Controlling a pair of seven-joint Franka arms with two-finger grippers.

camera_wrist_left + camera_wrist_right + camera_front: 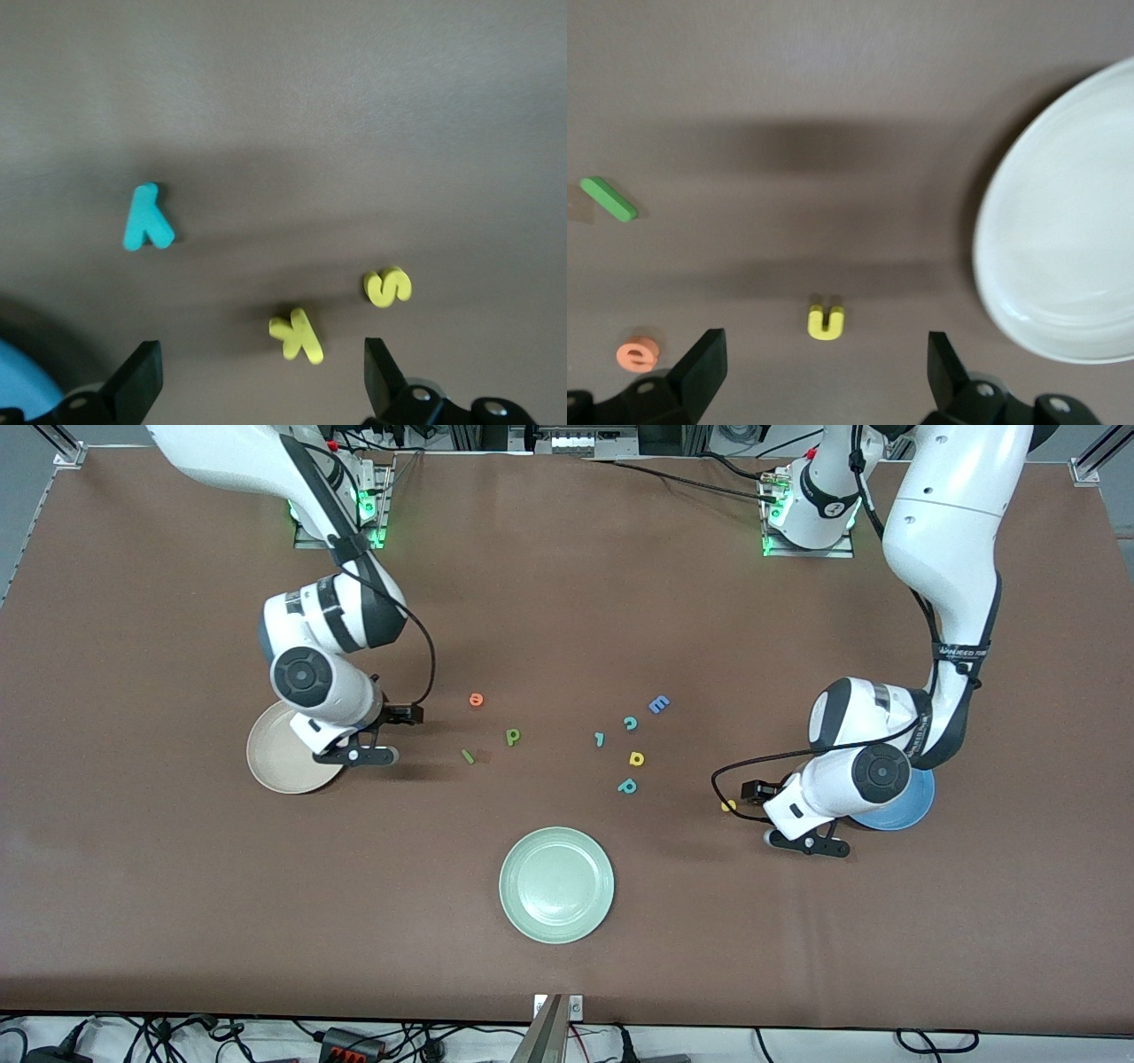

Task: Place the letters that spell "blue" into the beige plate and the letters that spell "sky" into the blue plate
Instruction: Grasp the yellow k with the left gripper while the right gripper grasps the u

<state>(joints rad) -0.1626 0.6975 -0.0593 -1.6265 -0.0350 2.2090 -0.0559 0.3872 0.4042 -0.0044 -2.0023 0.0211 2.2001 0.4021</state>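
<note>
The yellow "u" belongs with "blue" in the beige plate. My right gripper should pick it up next by its upright strokes.
My right gripper (356,749) hangs open beside the beige plate (282,766). In its wrist view the yellow "u" (826,321) lies on the table between the open fingers, with the orange "e" (638,353), the green "l" (608,198) and the beige plate (1063,257) around it. The green "b" (512,736) lies near the table's middle. My left gripper (804,838) is open beside the blue plate (912,806). Its wrist view shows the yellow "k" (298,334) between the fingers, and the yellow "s" (388,286) and the teal "y" (146,218) close by.
A pale green plate (556,884) sits nearest the front camera. Loose letters lie mid-table: blue "m (658,704)", teal "c (630,723)", teal stroke (600,738), yellow "d"-like letter (636,758) and teal "p (627,785)".
</note>
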